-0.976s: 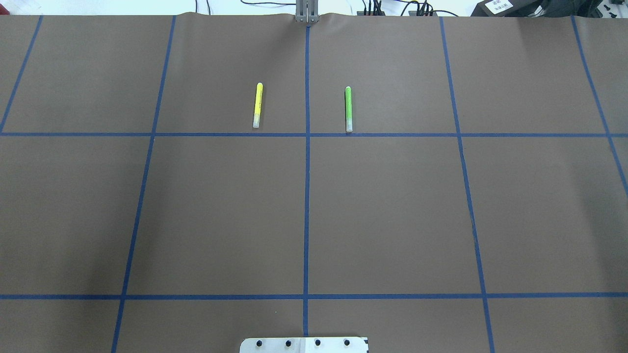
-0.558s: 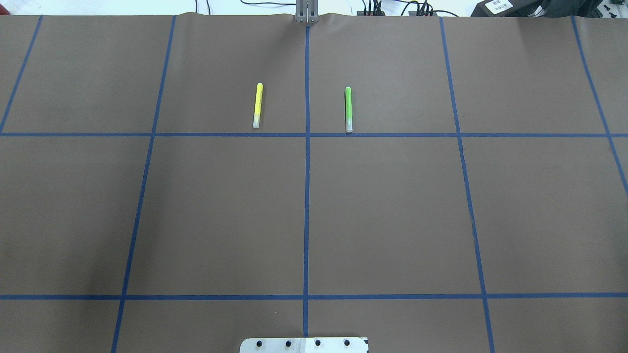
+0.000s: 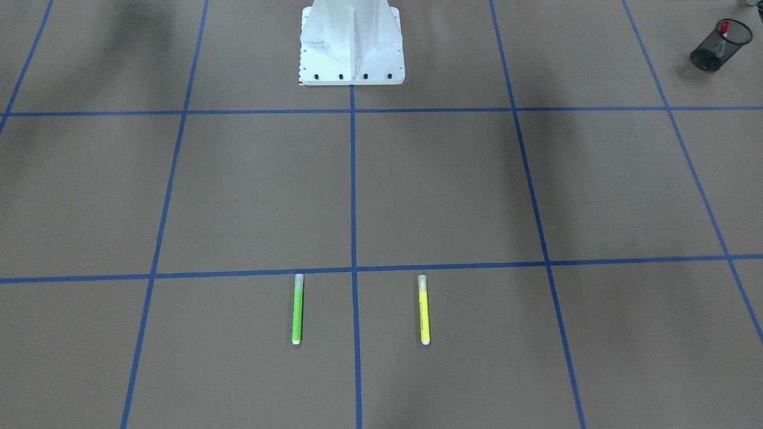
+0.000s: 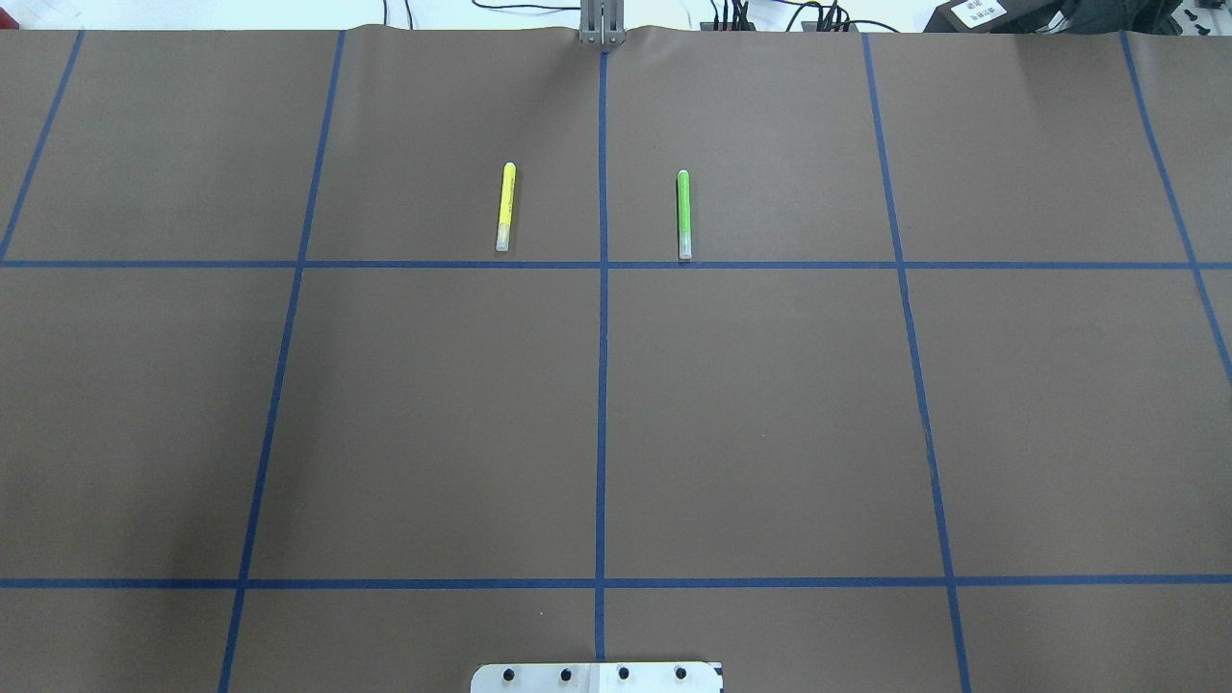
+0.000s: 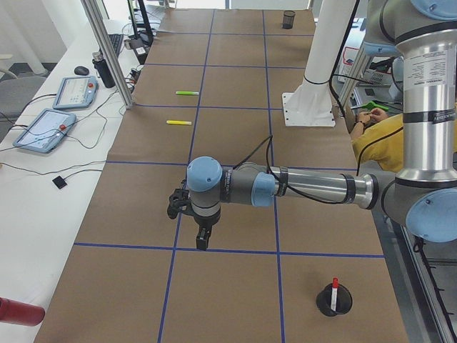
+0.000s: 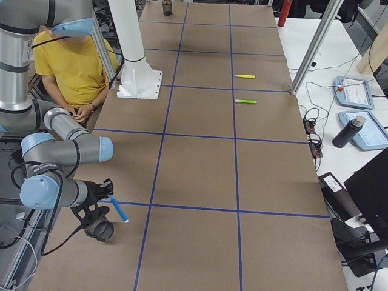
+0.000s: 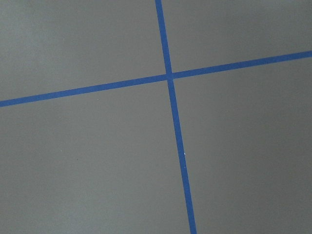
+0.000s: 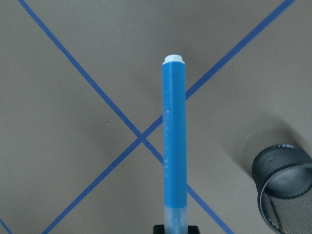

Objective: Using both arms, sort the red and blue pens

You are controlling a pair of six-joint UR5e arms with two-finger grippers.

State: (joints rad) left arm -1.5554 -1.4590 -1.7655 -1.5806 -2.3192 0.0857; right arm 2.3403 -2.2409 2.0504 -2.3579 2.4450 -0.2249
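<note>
My right gripper needs to move the blue pen over the cup before it lets go, because the white end [image 8: 173, 59] is hanging outside the mesh cup's rim [image 8: 262, 197].
The blue pen [image 8: 174, 146] hangs above the brown table, held at its clear-cap end by my right gripper [image 8: 175, 229], white end pointing away. From the exterior right view the right gripper [image 6: 111, 195] holds the blue pen [image 6: 119, 210] tilted just above a black mesh cup [image 6: 100, 230]; that cup [image 8: 285, 187] sits at the lower right of the wrist view. The red pen [image 5: 334, 289] stands in another mesh cup [image 5: 334, 300], seen also as the red pen [image 3: 723, 27]. My left gripper [image 5: 202, 241] hovers over a tape crossing; I cannot tell its state.
A yellow marker [image 4: 504, 207] and a green marker [image 4: 684, 214] lie parallel on the far side of the table. The white robot base [image 3: 351, 42] stands mid-table at my edge. A person in a yellow shirt [image 6: 66, 60] sits beside the base.
</note>
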